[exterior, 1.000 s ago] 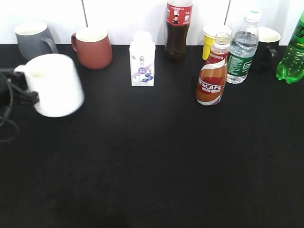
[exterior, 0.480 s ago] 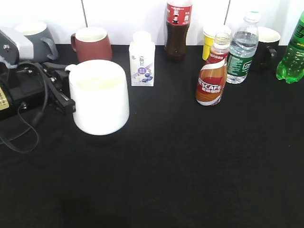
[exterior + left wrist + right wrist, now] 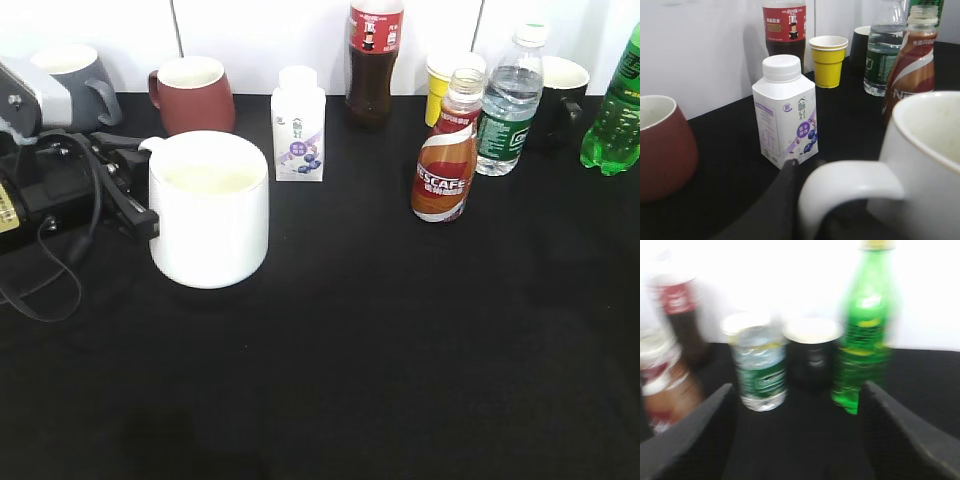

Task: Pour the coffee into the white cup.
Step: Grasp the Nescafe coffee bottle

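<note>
Next, my right gripper grips it by its labelled body (image 3: 441, 178), so the coffee bottle's opening (image 3: 467, 78) stays free to pour into the white cup.
The white cup (image 3: 210, 215) is held above the black table left of centre, handle to the left. My left gripper (image 3: 138, 190) is shut on that handle; the left wrist view shows one dark finger (image 3: 789, 192) against the handle loop of the cup (image 3: 927, 150). The coffee bottle (image 3: 446, 160), with a Nescafe wrap and no cap, stands upright at the back right, well apart from the cup. It also shows in the left wrist view (image 3: 912, 62) and, blurred, in the right wrist view (image 3: 665, 385). My right gripper (image 3: 797, 440) is open and empty, out of the exterior view.
Along the back wall stand a grey mug (image 3: 72, 78), a red-brown mug (image 3: 195, 95), a small white carton (image 3: 299, 125), a tall dark bottle (image 3: 374, 62), a yellow paper cup (image 3: 444, 85), a water bottle (image 3: 512, 100), a black mug (image 3: 562, 100) and a green bottle (image 3: 615, 105).
My left gripper carried the white cup from the far left toward the centre and still holds it up; in the last half second it only sank slightly. The coffee bottle has not moved.
</note>
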{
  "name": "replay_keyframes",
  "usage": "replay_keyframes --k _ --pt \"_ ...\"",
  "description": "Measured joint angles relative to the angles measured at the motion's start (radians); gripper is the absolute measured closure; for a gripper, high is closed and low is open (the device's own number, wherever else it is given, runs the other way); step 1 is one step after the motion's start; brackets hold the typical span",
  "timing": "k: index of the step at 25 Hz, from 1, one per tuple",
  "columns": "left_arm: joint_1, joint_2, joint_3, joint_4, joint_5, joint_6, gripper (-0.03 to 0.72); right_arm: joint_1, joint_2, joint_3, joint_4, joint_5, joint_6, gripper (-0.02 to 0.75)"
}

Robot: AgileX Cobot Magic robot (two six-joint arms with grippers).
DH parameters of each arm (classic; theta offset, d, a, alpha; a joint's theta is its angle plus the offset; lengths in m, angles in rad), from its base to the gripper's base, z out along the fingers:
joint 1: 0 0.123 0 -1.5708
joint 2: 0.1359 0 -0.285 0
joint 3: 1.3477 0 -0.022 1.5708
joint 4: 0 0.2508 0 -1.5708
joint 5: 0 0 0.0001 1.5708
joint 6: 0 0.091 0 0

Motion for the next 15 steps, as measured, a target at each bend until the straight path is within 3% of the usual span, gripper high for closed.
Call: replay_keyframes --k 4,11,15 --pt "0.0 0.0 0.0 0.0 0.0 0.0 0.627 -0.001 0.333 0.017 -0.269 -0.336 0.0 0.171" --pt "0.0 0.0 0.0 0.0 0.0 -0.001 0.627 -0.001 0.516 0.019 -0.456 -0.449 0.028 0.171" --pt "0.0 0.0 0.0 0.0 0.0 -0.001 0.627 -0.001 0.59 0.012 -0.456 -0.464 0.053 0.171"
